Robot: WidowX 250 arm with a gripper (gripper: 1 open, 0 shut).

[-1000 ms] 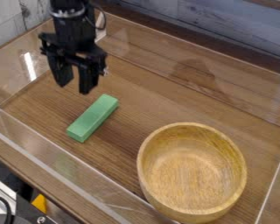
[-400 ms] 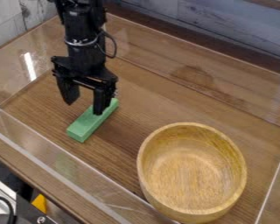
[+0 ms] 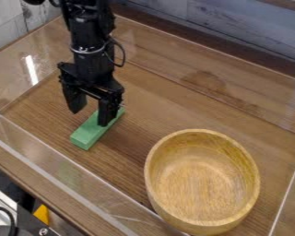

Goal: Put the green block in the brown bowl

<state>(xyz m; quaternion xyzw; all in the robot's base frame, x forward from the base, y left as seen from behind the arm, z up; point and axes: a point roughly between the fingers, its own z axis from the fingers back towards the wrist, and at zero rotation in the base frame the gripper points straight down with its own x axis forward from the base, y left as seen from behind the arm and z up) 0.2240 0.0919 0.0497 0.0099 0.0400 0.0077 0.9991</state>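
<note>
My gripper grips the green block (image 3: 88,135) around the middle (image 3: 110,118) of its length next, to put it in the brown bowl.
The green block (image 3: 88,135) lies flat on the wooden tabletop, left of centre, its long axis running diagonally. My gripper (image 3: 93,112) points straight down over the block's upper end, open, with one dark finger on each side of the bar. That end of the block is partly hidden behind the fingers, and I cannot tell whether they touch it. The brown bowl (image 3: 202,178) sits empty at the lower right, well apart from block and gripper.
A clear plastic wall (image 3: 64,180) runs along the front and left edges of the table (image 3: 224,92). A pale wall stands behind the back edge.
The gripper has moved right and down from the upper left, coming to stand over the block's upper end. The block and the bowl have not moved.
</note>
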